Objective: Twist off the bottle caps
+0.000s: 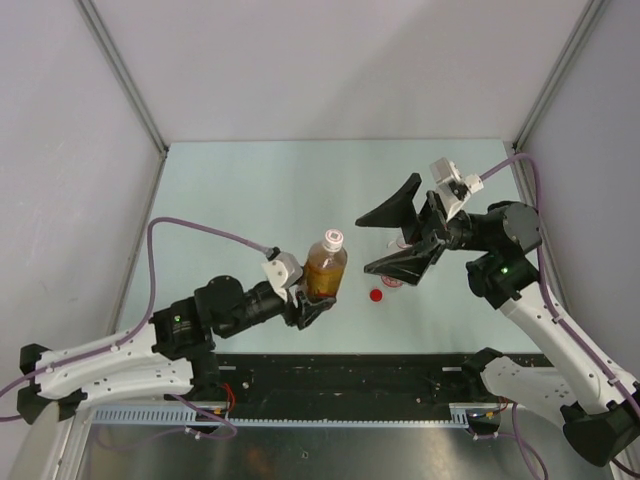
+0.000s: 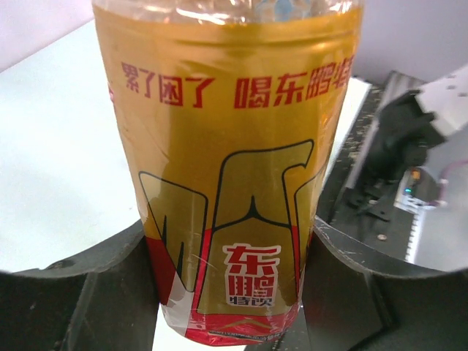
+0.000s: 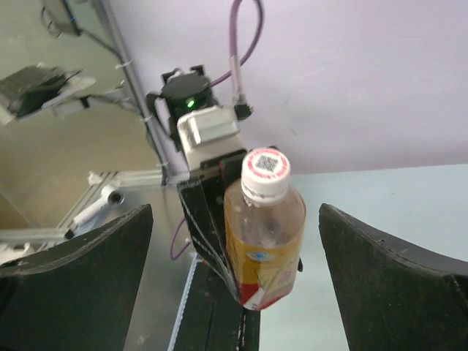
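Note:
The white cap [image 1: 333,239] should come off the bottle by unscrewing, so my right gripper should next grab it by its opposite sides, facing its printed top.
My left gripper [image 1: 312,300] is shut on the lower body of a bottle [image 1: 325,268] of amber liquid with a gold and red label [image 2: 234,183]. The bottle stands off the table, tilted, with its white cap [image 1: 333,239] on the neck. In the right wrist view the cap [image 3: 266,167] shows a red ring and a printed code. My right gripper [image 1: 393,237] stands wide open to the right of the cap, touching nothing; its fingers [image 3: 80,270] frame the bottle [image 3: 263,241] from a distance. A loose red cap [image 1: 376,295] lies on the table.
A clear thing with red marks [image 1: 392,282] lies partly hidden under my right gripper's lower finger. A black rail [image 1: 340,375] runs along the near edge. White walls and metal posts [image 1: 125,75] enclose the pale green table [image 1: 250,190].

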{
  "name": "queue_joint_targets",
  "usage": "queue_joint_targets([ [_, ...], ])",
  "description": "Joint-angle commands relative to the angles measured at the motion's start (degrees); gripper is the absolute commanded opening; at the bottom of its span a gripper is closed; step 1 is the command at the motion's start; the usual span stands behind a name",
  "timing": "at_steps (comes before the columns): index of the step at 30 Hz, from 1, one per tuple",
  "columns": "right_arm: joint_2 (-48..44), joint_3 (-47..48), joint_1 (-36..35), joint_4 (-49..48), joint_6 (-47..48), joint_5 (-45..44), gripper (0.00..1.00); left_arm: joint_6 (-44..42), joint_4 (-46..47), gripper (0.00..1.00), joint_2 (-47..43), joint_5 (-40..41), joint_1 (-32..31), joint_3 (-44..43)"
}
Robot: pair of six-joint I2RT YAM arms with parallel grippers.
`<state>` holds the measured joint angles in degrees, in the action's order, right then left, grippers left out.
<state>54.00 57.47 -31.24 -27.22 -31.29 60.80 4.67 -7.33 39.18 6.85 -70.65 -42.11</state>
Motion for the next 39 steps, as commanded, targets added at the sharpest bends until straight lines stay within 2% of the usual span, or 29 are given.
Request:
queue_joint_targets([
  [1,-0.44,0.49,0.38,4.52,1.48,-10.87,0.99,2.19,-3.93,0.35,3.06,13.18,-0.19,-2.81],
  [9,0.98,0.50,0.36,12.37,-1.03,-26.97,0.99,5.35,-13.42,0.35,12.30,22.12,-0.26,-9.06],
  [17,3.52,2.32,-3.02,21.78,-0.49,-41.01,0.99,8.97,-18.33,0.31,17.57,32.90,-1.02,-12.14],
  [25,7.88,4.58,-6.65,25.18,-1.05,-44.58,0.97,10.24,-21.41,0.31,21.23,35.27,-1.33,-14.48],
  [29,9.28,4.88,-7.75,25.50,-1.04,-45.05,0.87,10.74,-21.81,0.31,21.76,34.52,-1.42,-14.67],
  [35,10.09,4.92,-8.10,24.52,-1.66,-43.01,0.49,10.87,-22.03,0.31,21.36,33.77,-1.42,-14.53],
  [39,10.16,4.86,-8.12,23.98,-1.90,-41.42,0.31,11.17,-22.07,0.31,20.92,33.68,-1.42,-14.45],
])
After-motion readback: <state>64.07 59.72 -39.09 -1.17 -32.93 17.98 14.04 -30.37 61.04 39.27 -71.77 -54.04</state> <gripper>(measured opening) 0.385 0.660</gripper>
